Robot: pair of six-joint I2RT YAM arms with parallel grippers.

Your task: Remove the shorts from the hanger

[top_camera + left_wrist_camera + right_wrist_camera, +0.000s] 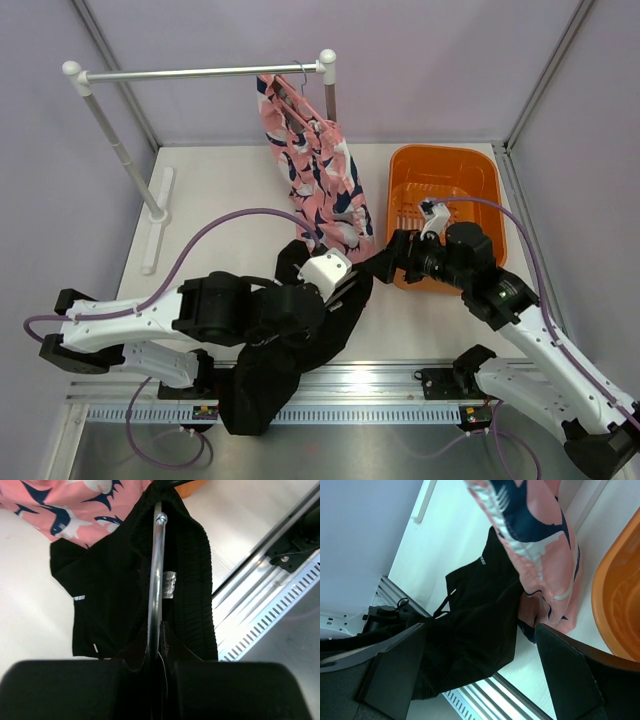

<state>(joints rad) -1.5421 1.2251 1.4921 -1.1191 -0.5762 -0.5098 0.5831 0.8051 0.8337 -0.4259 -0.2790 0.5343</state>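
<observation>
I need to grab the shorts' basket-side waistband with my right gripper next, to take the shorts off the hanger.
Black shorts [270, 360] hang on a metal hanger [156, 575] and drape down over the table's front rail. My left gripper [338, 280] is shut on the hanger's bar, with the waistband [192, 565] bunched around it; in the left wrist view [159, 630] the jaws pinch the bar. My right gripper [382, 266] is open just right of the shorts' top. In the right wrist view [480, 626] its jaws stand wide apart with the black shorts [475, 630] showing between them; I cannot tell whether they touch.
Pink patterned shorts [320, 170] hang from the clothes rail [200, 72] at the back, close behind both grippers. An orange basket [450, 200] sits at the right. The rail's stand [157, 215] is at the left. A metal rail [400, 375] runs along the table's front edge.
</observation>
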